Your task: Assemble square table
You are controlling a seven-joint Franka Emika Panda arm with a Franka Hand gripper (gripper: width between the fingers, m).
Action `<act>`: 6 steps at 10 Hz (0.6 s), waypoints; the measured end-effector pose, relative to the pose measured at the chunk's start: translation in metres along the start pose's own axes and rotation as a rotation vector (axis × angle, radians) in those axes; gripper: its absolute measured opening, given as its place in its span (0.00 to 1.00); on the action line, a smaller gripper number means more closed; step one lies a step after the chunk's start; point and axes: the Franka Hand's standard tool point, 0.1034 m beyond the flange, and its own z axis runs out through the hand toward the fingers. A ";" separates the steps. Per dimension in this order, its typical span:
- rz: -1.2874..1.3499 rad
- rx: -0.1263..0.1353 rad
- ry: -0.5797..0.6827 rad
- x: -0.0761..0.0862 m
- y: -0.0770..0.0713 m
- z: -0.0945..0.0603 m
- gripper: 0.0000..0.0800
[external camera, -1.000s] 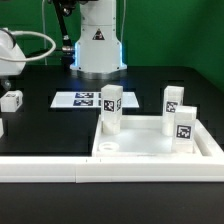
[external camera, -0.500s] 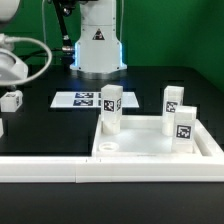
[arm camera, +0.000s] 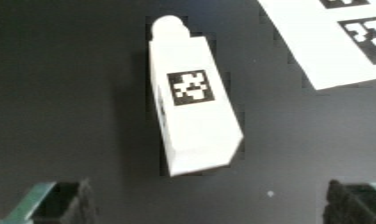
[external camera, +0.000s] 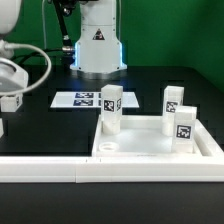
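My gripper's fingers are above the flat white leg in the wrist view, so my gripper should move about 4 cm toward the black-and-white marker on the leg and lower about 2 cm before closing on the leg.
The white square table top point(external camera: 150, 151) lies at the front, on the exterior view's right. Three white tagged legs stand upright in it: one at its far left corner point(external camera: 110, 110), two on its right side point(external camera: 173, 103) point(external camera: 184, 128). A fourth loose leg point(external camera: 12, 101) lies on the black table at the exterior view's left. In the wrist view this leg point(arm camera: 194, 100) lies flat with its tag facing up. My gripper point(arm camera: 203, 208) is open and empty above it, one dark finger point(arm camera: 52, 205) at each side, apart from the leg. In the exterior view only part of my arm point(external camera: 8, 72) shows.
The marker board point(external camera: 85, 99) lies in front of the robot base point(external camera: 98, 45); its corner shows in the wrist view point(arm camera: 336, 35). A long white border rail point(external camera: 45, 166) runs along the front edge. A small white piece point(external camera: 1, 127) sits at the far left edge.
My arm at the exterior view's left has come down toward the loose leg. The table top and its three standing legs have not moved.
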 end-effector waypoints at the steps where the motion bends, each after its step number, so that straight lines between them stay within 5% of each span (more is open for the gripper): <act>1: 0.006 0.007 -0.019 -0.002 0.001 0.017 0.81; 3: 0.022 0.017 -0.053 -0.009 0.002 0.041 0.81; 6: 0.029 0.022 -0.067 -0.010 0.002 0.043 0.78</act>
